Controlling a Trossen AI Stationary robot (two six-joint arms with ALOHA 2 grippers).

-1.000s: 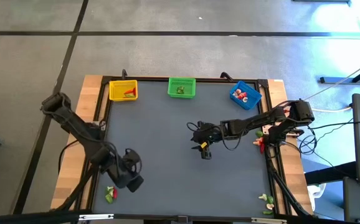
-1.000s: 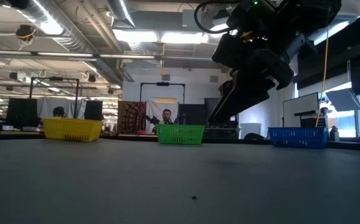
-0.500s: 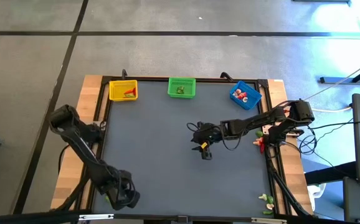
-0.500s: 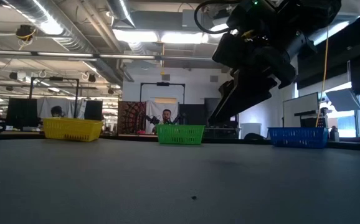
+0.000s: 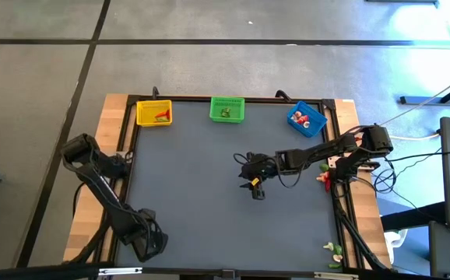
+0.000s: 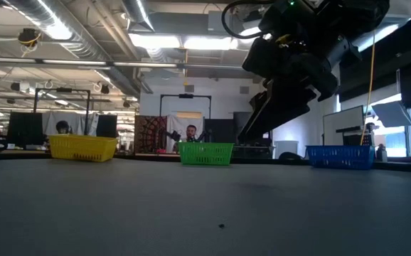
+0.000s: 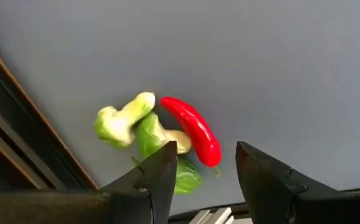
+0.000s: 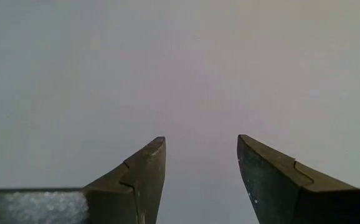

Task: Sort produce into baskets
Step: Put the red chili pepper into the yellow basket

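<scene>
I should next use my left gripper to grab the red chilli by its thick stem end point(image 7: 209, 151), so that I can sort it into the yellow basket.
Three baskets stand along the far edge: yellow point(image 5: 154, 113), green point(image 5: 227, 110) and blue point(image 5: 307, 118), each with a few pieces inside. A small heap of produce lies at the near left corner: a red chilli point(image 7: 192, 129), a green leafy piece point(image 7: 149, 135) and a pale green piece point(image 7: 121, 118). My left gripper point(image 5: 143, 243) point(image 7: 203, 152) hangs open right over this heap, pointing down, one finger on each side of the chilli's near end. In the high view it hides the heap. My right gripper point(image 5: 254, 188) point(image 8: 202, 155) waits open over the table's middle, with nothing between its fingers.
More produce lies at the right edge: red pieces point(image 5: 324, 177) and pale and green ones point(image 5: 334, 250) near the front corner. The table's dark rail point(image 7: 18, 124) and wooden border point(image 5: 93, 210) run close beside the left heap. The right arm point(image 6: 291, 64) hangs over mid-table.
My left gripper has gone down and toward the table's near left corner, rolling its wrist as it went. It now stands over the produce heap, which showed beside it in the high view a second ago. Its fingers have stayed open.
</scene>
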